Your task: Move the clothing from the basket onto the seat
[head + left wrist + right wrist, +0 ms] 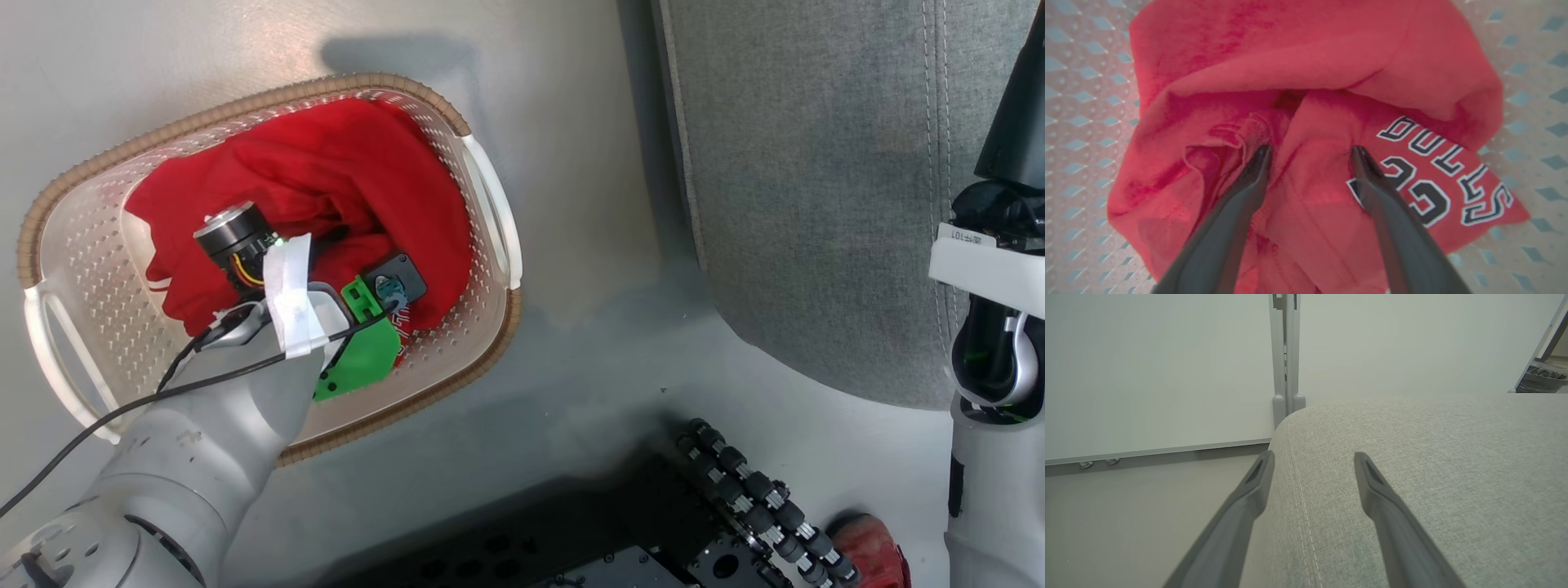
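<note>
The cloth (1319, 56) around the fold lies slack in the basket, so the left gripper will next grab the clothing by the raised fold (1313, 161) beside the lettering.
The clothing (343, 180) is a crumpled red heap inside the cream perforated basket (245, 102), which stands on the floor at the left. My left arm reaches down into the basket over the heap. In the left wrist view my left gripper (1310, 151) is open, its fingertips (1259, 157) down at the red clothing (1310, 61) with a raised fold between them. A black-and-white number 23 (1412, 188) and lettering show beside the right finger. My right gripper (1314, 457) is open and holds nothing, hanging over the edge of the light-grey seat (1433, 477). The seat (816, 180) lies to the basket's right.
My right arm (996, 327) stands along the right edge, over the seat. The robot's dark base (571, 547), a wheel with black rollers (759, 490) and a red part (865, 547) lie at the bottom. A white wall panel with a grey post (1286, 355) rises behind the seat.
</note>
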